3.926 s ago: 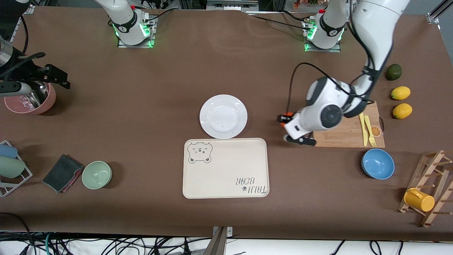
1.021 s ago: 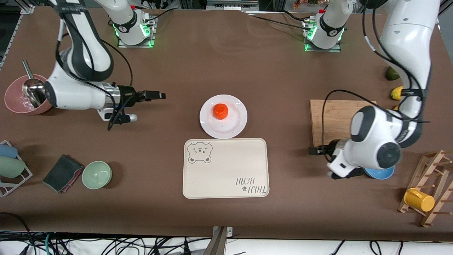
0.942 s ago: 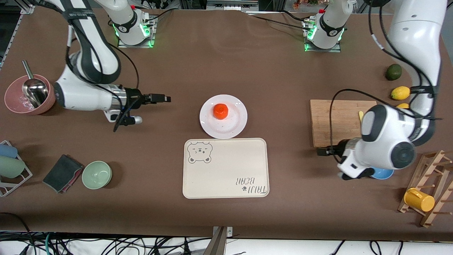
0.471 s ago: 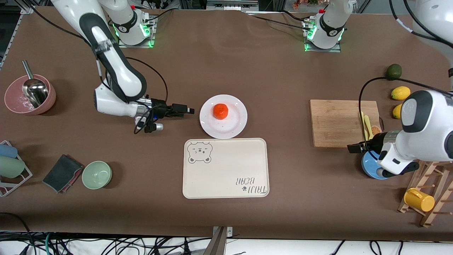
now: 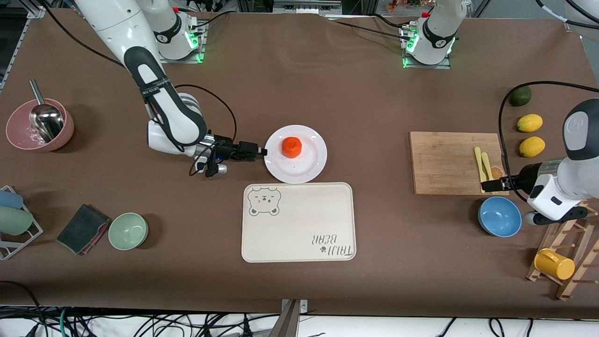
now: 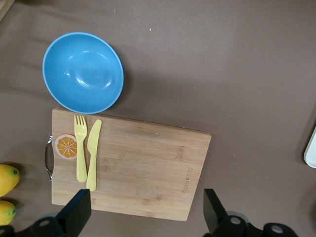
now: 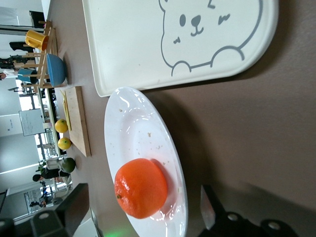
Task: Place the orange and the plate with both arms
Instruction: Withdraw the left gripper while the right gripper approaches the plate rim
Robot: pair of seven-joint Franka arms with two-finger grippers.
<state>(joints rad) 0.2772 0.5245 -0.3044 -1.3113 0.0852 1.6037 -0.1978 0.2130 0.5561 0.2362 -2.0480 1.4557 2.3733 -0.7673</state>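
Note:
My right gripper grabs the plate by its rim (image 5: 266,149) next, so the orange stays resting in the plate's middle on the way to the cream tray (image 5: 298,222).
The orange (image 5: 291,146) sits on the white plate (image 5: 306,166), a little toward the robots' side of its centre. My right gripper (image 5: 259,152) lies low and level at the plate's rim on the right arm's side. It is open, and in the right wrist view the plate (image 7: 143,128) edge and the orange (image 7: 140,187) show between its fingers (image 7: 74,205). My left gripper (image 5: 487,186) hangs open and empty over the corner of the wooden cutting board (image 5: 444,161). In the left wrist view that gripper (image 6: 145,215) spans the cutting board (image 6: 143,168).
The cream bear-print tray (image 5: 299,234) lies just nearer the camera than the plate. A blue bowl (image 5: 499,216), a yellow fork and knife (image 5: 483,168), two lemons (image 5: 530,123) and a wooden rack with a yellow cup (image 5: 554,263) sit at the left arm's end. A green bowl (image 5: 128,230) and a pink bowl (image 5: 40,126) are at the right arm's end.
The orange went from my left gripper onto the plate. Over the last second my right gripper has slid up to the plate's rim, and my left arm has drawn back toward its end of the table.

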